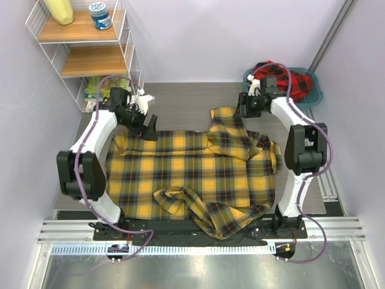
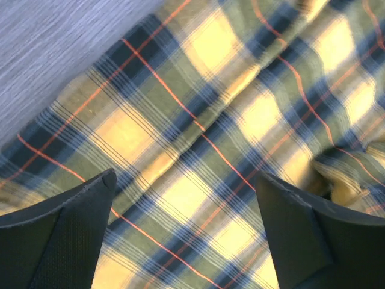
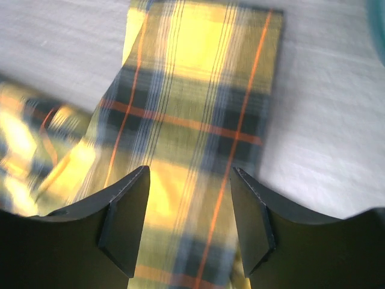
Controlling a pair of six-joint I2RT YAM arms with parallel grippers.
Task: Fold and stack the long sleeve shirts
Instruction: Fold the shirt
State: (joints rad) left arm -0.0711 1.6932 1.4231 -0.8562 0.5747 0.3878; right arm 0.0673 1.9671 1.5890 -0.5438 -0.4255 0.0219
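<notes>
The end of the far sleeve should stay free for my left gripper to fold inward, so my right gripper should pinch the plaid shirt's far sleeve just short of its end (image 1: 229,123) (image 3: 189,139).
The yellow-and-black plaid shirt (image 1: 186,171) lies spread over the middle of the table, one sleeve bunched across its near edge and the other folded at its far right corner. My left gripper (image 1: 146,128) is open just above the shirt's far left edge; the wrist view shows plaid cloth (image 2: 198,144) between the spread fingers (image 2: 72,229). My right gripper (image 1: 242,111) is open over the sleeve end at the far right; the sleeve strip (image 3: 192,120) runs between its fingers (image 3: 129,217), not pinched. The red-and-black shirt (image 1: 296,81) lies crumpled in the teal basin (image 1: 317,96).
A wire shelf unit (image 1: 90,54) with wooden boards stands at the far left, holding a yellow bottle (image 1: 59,11) and a blue-lidded jar (image 1: 100,15). Grey table top (image 1: 180,99) shows beyond the shirt. A metal rail (image 1: 198,232) runs along the near edge.
</notes>
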